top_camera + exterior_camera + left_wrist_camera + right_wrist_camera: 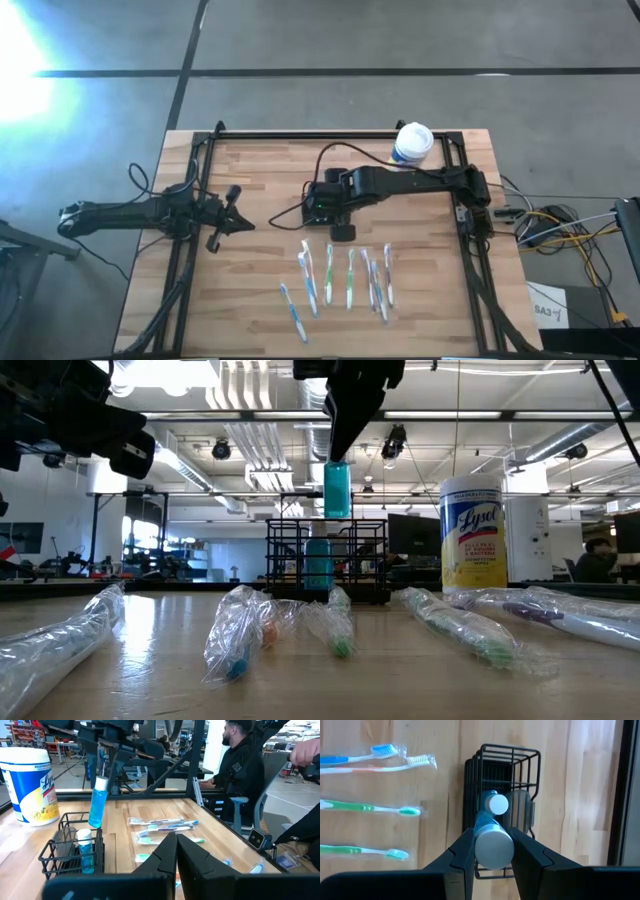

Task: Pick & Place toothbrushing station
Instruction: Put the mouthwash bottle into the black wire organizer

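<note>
The second blue bottle should stay in my closed right gripper until I have lowered it about 8 cm toward the caddy's bottom. It's too early to let go, as my fingers hold the second bottle's cap (494, 849) well above the standing bottle's cap.
The black wire-mesh caddy (502, 780) stands on its base near the table's middle; it also shows in the left wrist view (72, 845) and the low view (328, 560). A blue bottle with a white cap (497, 804) stands upright in it. My right gripper (325, 200) reaches over the caddy from above, shut on a second blue bottle (97, 802). My left gripper (248, 224) is shut and empty, above the table left of the caddy. My right gripper pinches the second bottle's capped top end (493, 847) between its two fingers (462, 855), coming from above and pointing down. The bottle hangs upright below the fingers (337, 490), its lower end at about the caddy's top rim, over a compartment.
Several wrapped toothbrushes (340, 280) lie in a row near the table's front edge. A white-and-yellow wipes tub (413, 143) stands at the far right. A black frame (330, 133) runs around the table. A person (240, 765) sits beyond the table's right side.
</note>
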